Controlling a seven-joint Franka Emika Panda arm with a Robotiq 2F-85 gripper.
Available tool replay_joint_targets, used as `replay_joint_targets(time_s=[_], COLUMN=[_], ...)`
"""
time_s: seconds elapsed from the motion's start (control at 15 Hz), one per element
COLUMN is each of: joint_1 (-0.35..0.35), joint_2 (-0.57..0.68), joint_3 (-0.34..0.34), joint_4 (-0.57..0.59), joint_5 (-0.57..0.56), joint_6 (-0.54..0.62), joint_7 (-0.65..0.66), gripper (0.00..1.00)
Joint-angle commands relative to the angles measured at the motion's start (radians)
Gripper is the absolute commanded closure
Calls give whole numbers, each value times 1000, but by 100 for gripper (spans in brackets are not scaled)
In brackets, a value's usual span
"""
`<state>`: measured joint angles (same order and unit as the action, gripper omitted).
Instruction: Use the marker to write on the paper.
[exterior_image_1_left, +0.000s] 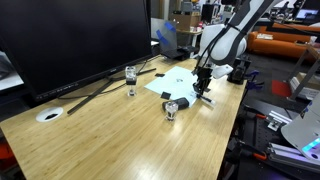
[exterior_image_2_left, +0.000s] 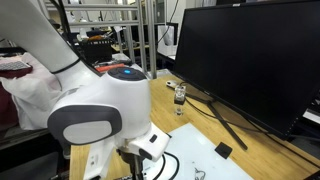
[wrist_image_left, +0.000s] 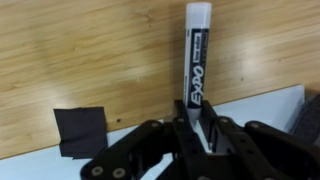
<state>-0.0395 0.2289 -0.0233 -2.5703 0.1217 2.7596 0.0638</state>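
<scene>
My gripper is holding the marker by its body, with the lettering showing beyond the fingertips in the wrist view. The marker would come up with my gripper if I lifted it now.
The paper (exterior_image_1_left: 178, 84) is a pale white sheet lying flat on the wooden table, with black pieces at its corners; it also shows in the other exterior view (exterior_image_2_left: 205, 163) and in the wrist view (wrist_image_left: 120, 160). My gripper (exterior_image_1_left: 203, 88) stands over the paper's edge and is shut on the marker (wrist_image_left: 196, 60), a white-bodied pen with black lettering that sticks out between the fingers (wrist_image_left: 197, 125). Faint dark marks show on the sheet (exterior_image_2_left: 198, 172). A black corner piece (wrist_image_left: 80, 130) lies next to the gripper.
A large black monitor (exterior_image_1_left: 75, 40) stands behind the paper. A small clear bottle (exterior_image_1_left: 131, 80), a silver can-like object (exterior_image_1_left: 171, 108) and a round white disc (exterior_image_1_left: 49, 114) sit on the table (exterior_image_1_left: 120, 140). Cables run across it. The table edge lies close beside the arm.
</scene>
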Motion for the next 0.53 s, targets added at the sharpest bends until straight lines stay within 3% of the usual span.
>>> replay_joint_targets(time_s=[0.0,0.27,0.47], joint_1=[-25,-22,-36], joint_2=[-71,-128,-157], joint_3=[22,6,1], joint_4=[5,36,82], joint_5=[43,64,177], joint_6=[-158,-303,-470], joint_7=[-69,-82,-171], gripper=[95,95,95])
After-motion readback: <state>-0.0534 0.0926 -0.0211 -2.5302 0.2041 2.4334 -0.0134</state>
